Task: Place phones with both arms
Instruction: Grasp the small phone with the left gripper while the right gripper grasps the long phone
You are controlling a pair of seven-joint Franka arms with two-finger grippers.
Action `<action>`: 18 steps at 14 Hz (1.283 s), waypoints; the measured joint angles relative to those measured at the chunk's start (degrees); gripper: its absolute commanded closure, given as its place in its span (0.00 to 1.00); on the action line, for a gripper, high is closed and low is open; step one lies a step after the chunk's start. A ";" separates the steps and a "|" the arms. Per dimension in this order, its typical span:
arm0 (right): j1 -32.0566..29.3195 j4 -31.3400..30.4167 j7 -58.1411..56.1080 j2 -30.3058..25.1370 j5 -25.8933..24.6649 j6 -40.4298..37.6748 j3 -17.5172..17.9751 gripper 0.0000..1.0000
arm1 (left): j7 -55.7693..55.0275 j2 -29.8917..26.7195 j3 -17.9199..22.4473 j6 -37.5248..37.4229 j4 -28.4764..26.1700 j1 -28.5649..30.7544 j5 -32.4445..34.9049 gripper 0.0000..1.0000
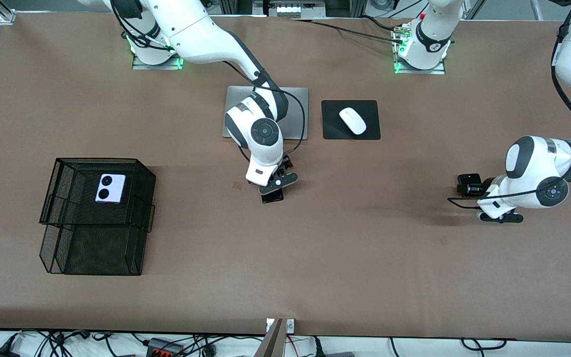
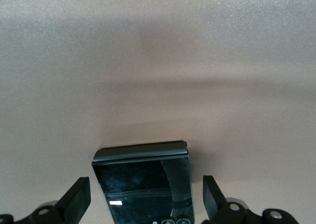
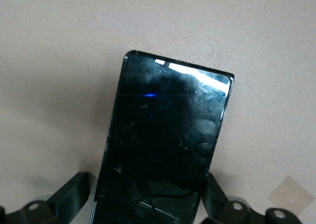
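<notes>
Next, the left gripper grips the squarish black phone (image 2: 140,187) by its side edges.
A long black phone (image 1: 272,196) lies flat mid-table, and my right gripper (image 1: 274,188) is down over it. In the right wrist view this slab (image 3: 168,135) runs between the open fingers (image 3: 69,197), with a gap on one side. A squarish black phone (image 1: 469,177) lies toward the left arm's end of the table, with my left gripper (image 1: 467,188) low at it. The left wrist view shows that phone (image 2: 143,177) between open fingers (image 2: 76,202), bare table on both sides. A white-lilac phone (image 1: 110,188) with two black lenses rests in the black mesh basket (image 1: 67,171).
The basket is a two-level wire tray (image 1: 92,248) toward the right arm's end. A silver laptop (image 1: 298,101) lies under the right arm's forearm. Beside it a white mouse (image 1: 353,120) sits on a black pad (image 1: 332,130). A small tape square (image 1: 237,185) marks the table.
</notes>
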 measured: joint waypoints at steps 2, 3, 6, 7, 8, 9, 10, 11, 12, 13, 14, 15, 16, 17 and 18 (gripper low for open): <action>0.00 0.12 0.00 -0.05 0.00 -0.01 -0.03 0.65 | -0.93 -0.12 0.01 0.00 -0.17 0.00 0.00 0.00; 0.01 0.15 0.00 -0.05 0.00 -0.04 -0.05 0.78 | -1.52 -0.11 0.04 0.00 -0.40 0.00 0.00 0.00; -0.02 0.55 0.00 -0.87 0.00 -0.35 -0.66 0.83 | -2.08 0.07 0.27 0.01 -1.22 0.00 0.00 0.41; -0.11 0.86 0.14 -1.57 0.00 -1.08 -1.28 0.83 | -2.17 0.13 0.34 0.02 -1.39 0.00 0.00 0.53; -0.15 1.49 0.69 -2.77 0.01 -2.69 -2.39 0.83 | -2.19 0.14 0.37 0.01 -1.40 0.01 0.00 0.60; -0.25 2.11 1.46 -4.63 0.02 -5.13 -3.90 0.83 | -2.19 0.10 0.37 0.04 -1.41 0.00 0.00 0.64; -0.44 2.55 2.32 -7.02 0.02 -8.51 -5.53 0.83 | -2.19 0.10 0.37 0.04 -1.41 -0.02 0.00 0.64; -0.55 2.68 3.30 -9.74 0.02 -12.63 -7.64 0.83 | -2.19 0.10 0.35 0.04 -1.37 -0.06 0.00 0.64; -0.63 2.64 3.74 -12.36 0.02 -16.71 -10.19 0.83 | -2.19 0.09 0.24 -0.03 -1.22 -0.13 0.00 0.64; -0.85 2.52 3.76 -14.68 0.02 -20.64 -13.14 0.83 | -2.19 0.07 -0.14 -0.68 -0.58 -0.19 0.01 0.63; -1.47 2.30 3.36 -16.48 0.01 -24.07 -15.85 0.83 | -2.19 0.02 -1.02 -2.84 0.73 -0.29 0.01 0.63; -2.90 1.94 2.17 -17.86 0.02 -27.04 -17.74 0.83 | -2.20 -0.04 -2.57 -6.05 2.60 -0.46 0.01 0.63; -5.26 1.38 0.56 -18.95 0.03 -29.36 -18.65 0.83 | -2.27 -0.13 -4.34 -9.24 4.58 -0.86 0.00 0.63; -8.35 0.73 -1.49 -19.77 0.04 -30.91 -18.88 0.82 | -2.42 -0.23 -6.24 -11.66 6.24 -1.54 0.00 0.63; -11.59 0.16 -3.99 -20.28 0.06 -32.08 -18.94 0.81 | -2.82 -0.30 -8.02 -12.95 7.52 -2.73 -0.01 0.63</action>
